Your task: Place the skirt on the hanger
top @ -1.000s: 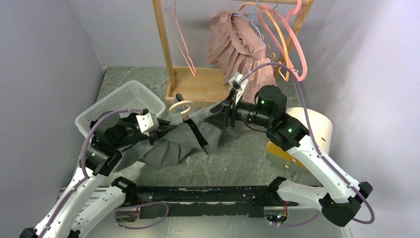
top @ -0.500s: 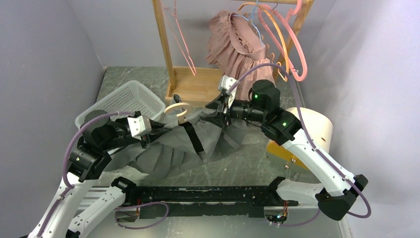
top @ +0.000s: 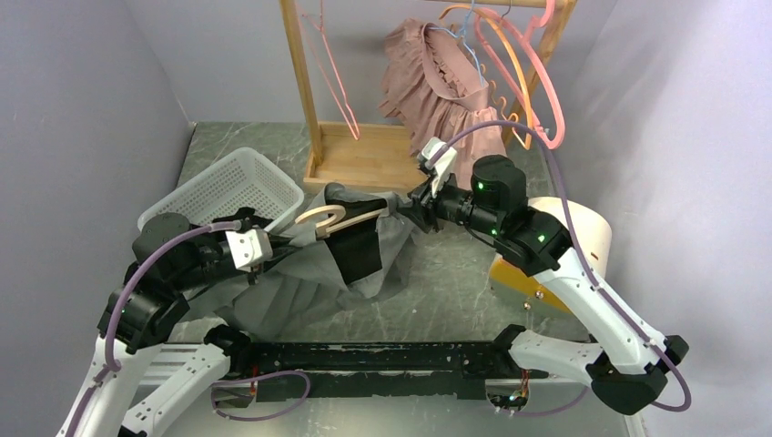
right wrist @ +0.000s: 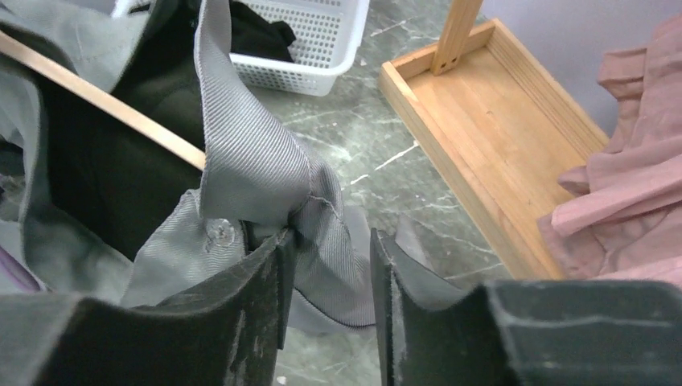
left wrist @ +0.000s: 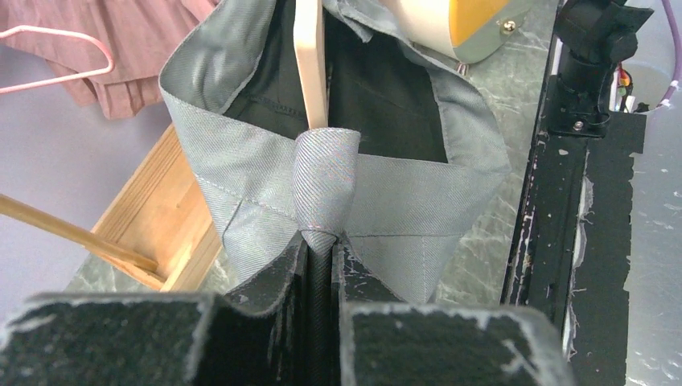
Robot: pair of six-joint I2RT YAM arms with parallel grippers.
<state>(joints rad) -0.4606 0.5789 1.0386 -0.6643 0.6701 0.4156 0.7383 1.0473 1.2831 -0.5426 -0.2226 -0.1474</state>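
I should next grab the hanger bar (top: 376, 215) (right wrist: 185, 150) with my right gripper beside the waistband's end and leave the hook free. Then I can hang the skirt on the rack.
The grey skirt (top: 300, 282) lies bunched on the table between my arms, its waistband lifted and pulled wide. A pale wooden hanger (top: 332, 217) sits inside the waist opening, its hook poking out toward the basket. My left gripper (top: 271, 250) is shut on the waistband's left end; the left wrist view shows the fold (left wrist: 326, 185) pinched at my left gripper (left wrist: 322, 241), with the hanger bar (left wrist: 310, 64) beyond. My right gripper (right wrist: 330, 241) is at the waistband's right end (right wrist: 257, 161). Its jaws stand apart, with cloth between them lying against the left finger only.
A white basket (top: 228, 187) stands at the left. The wooden rack base (top: 364, 155) is behind the skirt, with a pink garment (top: 437, 82) and pink hangers (top: 537, 82) hanging above. A cream and yellow drum (top: 573, 237) is at the right. A black rail (top: 382, 360) runs along the near edge.
The left arm drew back left with the waistband and the right gripper shifted right, its jaws narrowing. The waist opening has stretched wider around the hanger.
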